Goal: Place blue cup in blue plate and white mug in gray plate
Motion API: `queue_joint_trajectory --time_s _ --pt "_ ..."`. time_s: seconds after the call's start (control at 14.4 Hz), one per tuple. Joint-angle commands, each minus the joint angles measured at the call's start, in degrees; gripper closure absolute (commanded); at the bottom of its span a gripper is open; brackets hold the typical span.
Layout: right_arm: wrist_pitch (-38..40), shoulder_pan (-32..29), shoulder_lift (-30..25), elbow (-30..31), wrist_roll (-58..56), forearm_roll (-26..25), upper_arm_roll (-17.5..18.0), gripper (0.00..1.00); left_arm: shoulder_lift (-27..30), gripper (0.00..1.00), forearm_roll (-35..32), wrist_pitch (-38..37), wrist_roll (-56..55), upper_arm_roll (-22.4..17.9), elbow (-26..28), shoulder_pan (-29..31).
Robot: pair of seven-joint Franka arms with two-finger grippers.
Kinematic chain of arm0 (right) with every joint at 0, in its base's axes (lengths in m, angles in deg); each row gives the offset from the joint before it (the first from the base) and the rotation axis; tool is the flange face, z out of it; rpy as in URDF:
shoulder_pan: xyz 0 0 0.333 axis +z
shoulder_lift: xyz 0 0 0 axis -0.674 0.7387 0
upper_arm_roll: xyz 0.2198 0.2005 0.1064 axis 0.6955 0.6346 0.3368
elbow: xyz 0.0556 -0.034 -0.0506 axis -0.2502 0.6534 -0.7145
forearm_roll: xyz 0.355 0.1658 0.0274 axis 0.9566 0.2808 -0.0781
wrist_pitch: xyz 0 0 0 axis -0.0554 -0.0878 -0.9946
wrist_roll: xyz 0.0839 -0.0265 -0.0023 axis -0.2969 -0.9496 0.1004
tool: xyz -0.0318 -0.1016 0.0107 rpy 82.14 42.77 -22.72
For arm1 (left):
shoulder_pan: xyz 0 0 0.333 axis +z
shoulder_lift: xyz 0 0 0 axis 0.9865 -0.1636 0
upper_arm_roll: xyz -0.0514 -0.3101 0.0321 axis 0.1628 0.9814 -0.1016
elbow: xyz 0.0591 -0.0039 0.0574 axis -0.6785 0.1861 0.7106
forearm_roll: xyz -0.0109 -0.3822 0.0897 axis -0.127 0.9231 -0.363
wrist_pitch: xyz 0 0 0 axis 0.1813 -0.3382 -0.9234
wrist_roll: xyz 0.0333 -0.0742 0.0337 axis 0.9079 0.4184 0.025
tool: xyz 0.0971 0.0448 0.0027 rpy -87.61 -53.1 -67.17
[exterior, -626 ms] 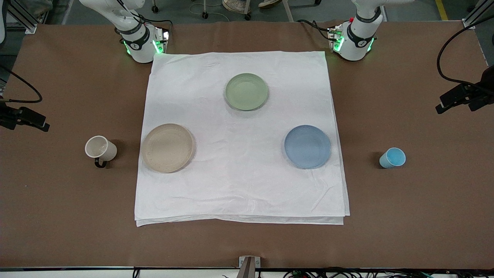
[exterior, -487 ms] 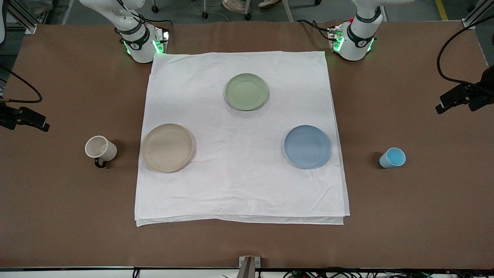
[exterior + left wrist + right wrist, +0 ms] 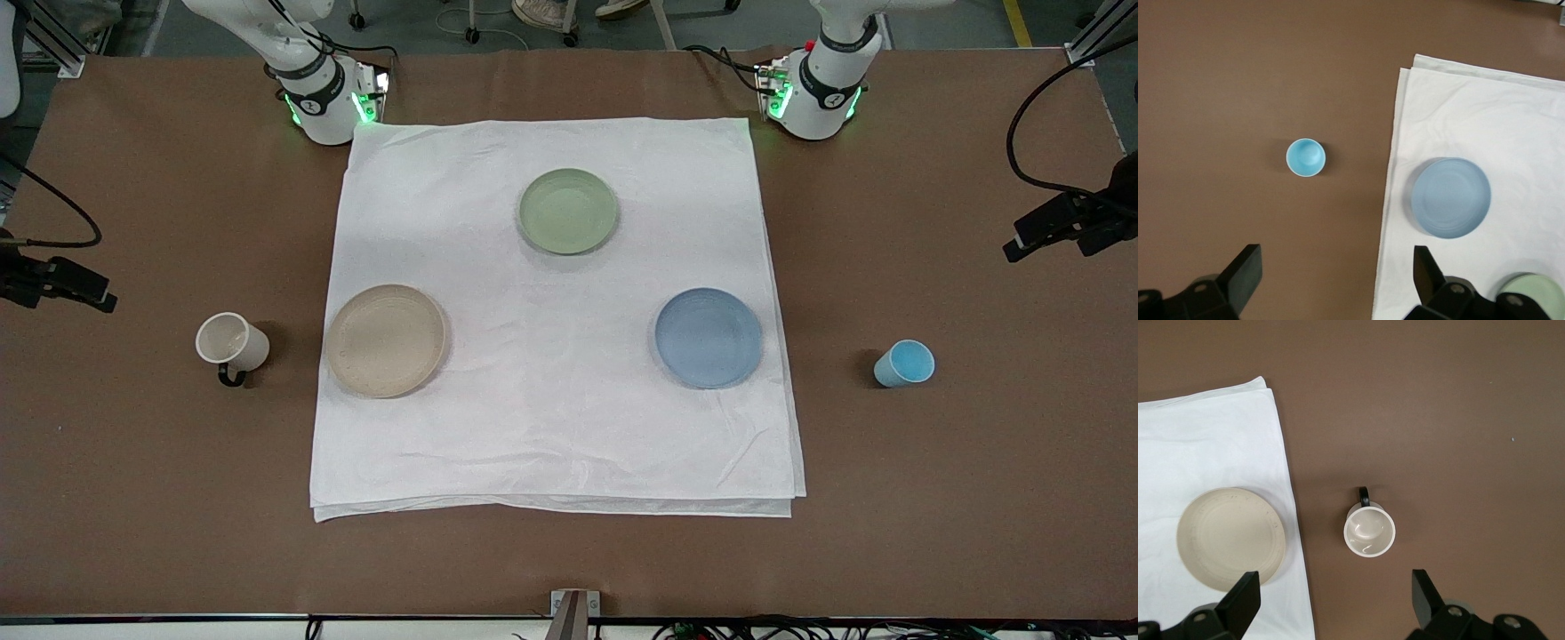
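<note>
I will next grab the mug by its black handle with my right gripper, to put the white mug in the gray plate.
The blue cup stands upright on the bare brown table at the left arm's end, beside the blue plate on the white cloth. It also shows in the left wrist view, with the blue plate. The white mug stands upright at the right arm's end, beside the gray plate. The right wrist view shows the mug and the gray plate. My left gripper is open, empty, high over the table by the cup. My right gripper is open, empty, high by the mug.
A pale green plate lies on the white cloth, closer to the robots' bases than the other two plates. The cloth covers the middle of the brown table. All three plates are empty.
My right gripper has shifted slightly toward the white mug. The left gripper, cups and plates have not moved.
</note>
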Motion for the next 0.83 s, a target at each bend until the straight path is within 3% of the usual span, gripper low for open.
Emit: queue_joint_trajectory --time_s 0.0,0.14,0.35,0.77 --pt "-4.1 -1.2 7.5 0.0 -0.7 -0.5 0.9 0.0 -1.5 0.0 1.5 0.3 -1.0 -0.4 1.4 1.3" --pt "-7.2 -1.0 13.2 -0.1 -0.7 -1.0 0.9 0.0 -2.7 0.0 1.4 3.7 -0.8 -0.4 6.5 1.6" --pt "-12.2 -1.2 20.0 -0.3 -0.8 -0.9 0.9 0.0 -5.8 0.0 -4.3 11.9 -1.0 0.1 13.0 0.8" --pt "-15.8 -1.9 26.9 1.5 -3.3 -0.7 0.9 0.0 -15.9 0.0 -5.1 27.3 -5.3 0.1 19.0 -1.7"
